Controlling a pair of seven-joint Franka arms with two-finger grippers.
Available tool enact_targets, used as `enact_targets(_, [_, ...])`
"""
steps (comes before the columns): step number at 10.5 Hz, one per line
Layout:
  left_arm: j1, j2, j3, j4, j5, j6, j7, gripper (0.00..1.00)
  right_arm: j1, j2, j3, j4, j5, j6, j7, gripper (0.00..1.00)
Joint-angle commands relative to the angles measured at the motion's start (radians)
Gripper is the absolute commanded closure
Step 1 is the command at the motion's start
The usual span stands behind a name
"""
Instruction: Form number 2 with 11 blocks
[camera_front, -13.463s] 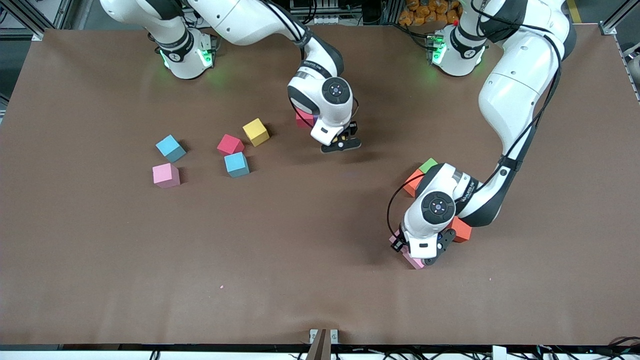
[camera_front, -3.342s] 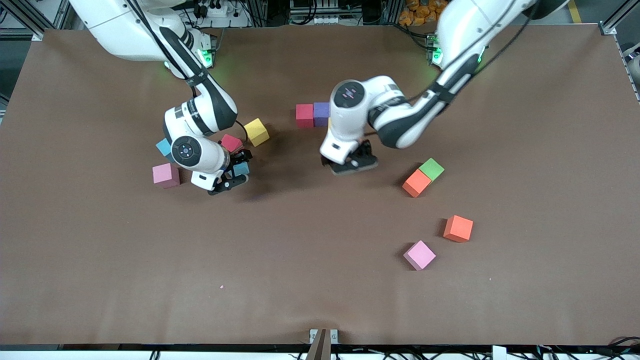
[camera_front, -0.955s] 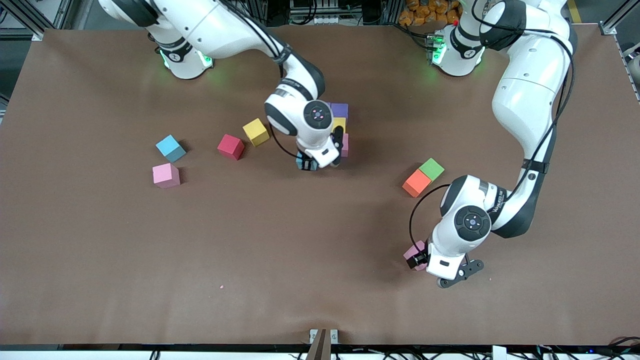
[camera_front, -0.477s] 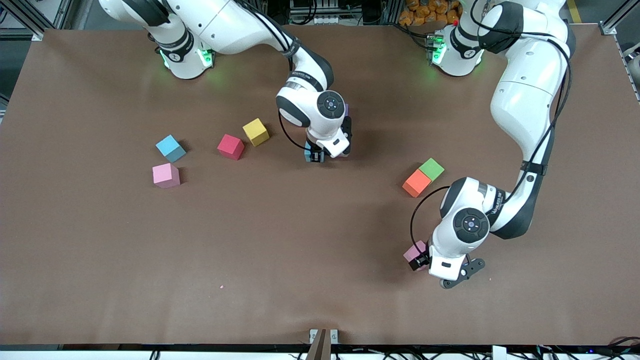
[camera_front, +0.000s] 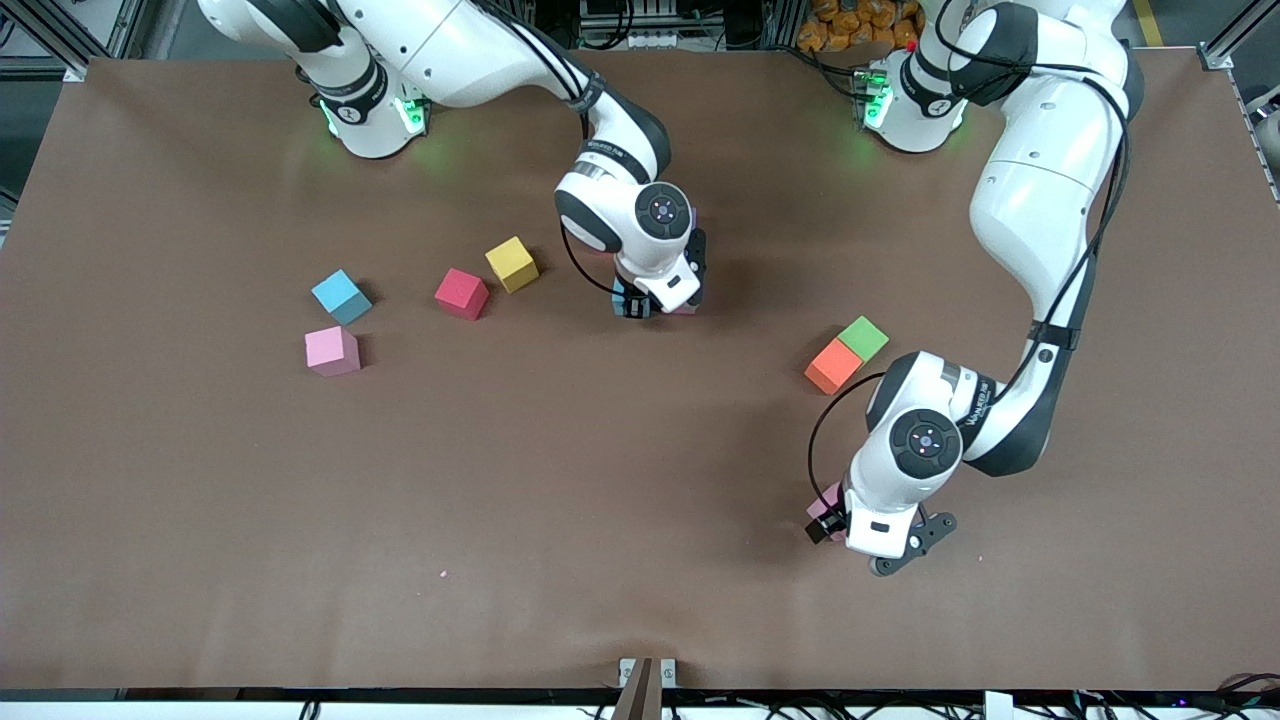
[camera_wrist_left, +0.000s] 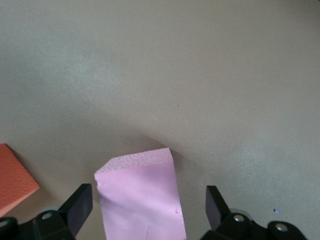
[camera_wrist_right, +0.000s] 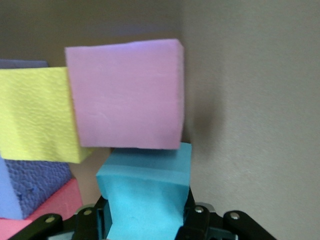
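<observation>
My left gripper grabs the loose pink block (camera_front: 822, 500) by its opposite sides next, to extend the number 2 beside the sky-blue block (camera_front: 620, 300).
My right gripper (camera_front: 637, 303) (camera_wrist_right: 145, 217) is shut on a sky-blue block (camera_wrist_right: 145, 190) (camera_front: 628, 297), held low right beside a pink block (camera_wrist_right: 125, 95) (camera_front: 692, 296). That pink block adjoins a yellow one (camera_wrist_right: 35, 115), with purple and red ones beyond (camera_wrist_right: 47, 210); in the front view the right hand hides most of this group. My left gripper (camera_front: 828, 522) (camera_wrist_left: 148, 210) is open, its fingers either side of a loose pink block (camera_wrist_left: 140, 195) (camera_front: 822, 500), with a gap on both sides. An orange block (camera_wrist_left: 15, 177) lies beside it.
Loose toward the right arm's end lie a sky-blue block (camera_front: 340, 296), a pink block (camera_front: 331, 351), a red block (camera_front: 461, 293) and a yellow block (camera_front: 511, 264). An orange block (camera_front: 832, 366) touches a green cube (camera_front: 862, 338) near the left arm.
My right gripper has carried the sky-blue block in closer to the group, up against the pink block. My left gripper has shifted slightly over the loose pink block.
</observation>
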Motion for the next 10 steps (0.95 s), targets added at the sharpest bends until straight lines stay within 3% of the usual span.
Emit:
enact_targets(1, [-0.015,0.017,0.024,0.022,-0.022,0.01,-0.002,0.0,0.028,0.046,-0.002,0.033,0.033,-0.001,-0.003,0.98])
enact_targets(5, [-0.013,0.023,0.034,0.01,-0.021,0.01,0.0,0.0,0.049,0.064,-0.003,0.057,0.019,0.004,-0.004,0.98])
enact_targets(6, [-0.013,0.023,0.034,0.008,-0.022,0.01,-0.003,0.07,0.049,0.066,-0.005,0.06,0.019,0.005,-0.006,0.97])
enact_targets(7, [-0.012,0.02,0.034,0.002,-0.024,0.009,-0.011,0.21,0.049,0.066,-0.005,0.06,0.018,0.006,-0.004,0.84])
enact_targets(8, [0.0,0.008,0.032,-0.004,-0.024,0.0,-0.029,0.29,0.048,0.064,-0.005,0.06,0.016,0.006,-0.007,0.16])
enact_targets(9, [0.008,-0.002,0.032,-0.018,-0.025,-0.009,-0.054,0.36,0.037,0.063,-0.006,0.06,0.018,0.004,-0.015,0.0])
enact_targets(10, [0.007,-0.008,0.032,-0.022,-0.03,-0.013,-0.08,0.4,0.034,0.055,-0.006,0.06,0.019,-0.002,-0.016,0.0])
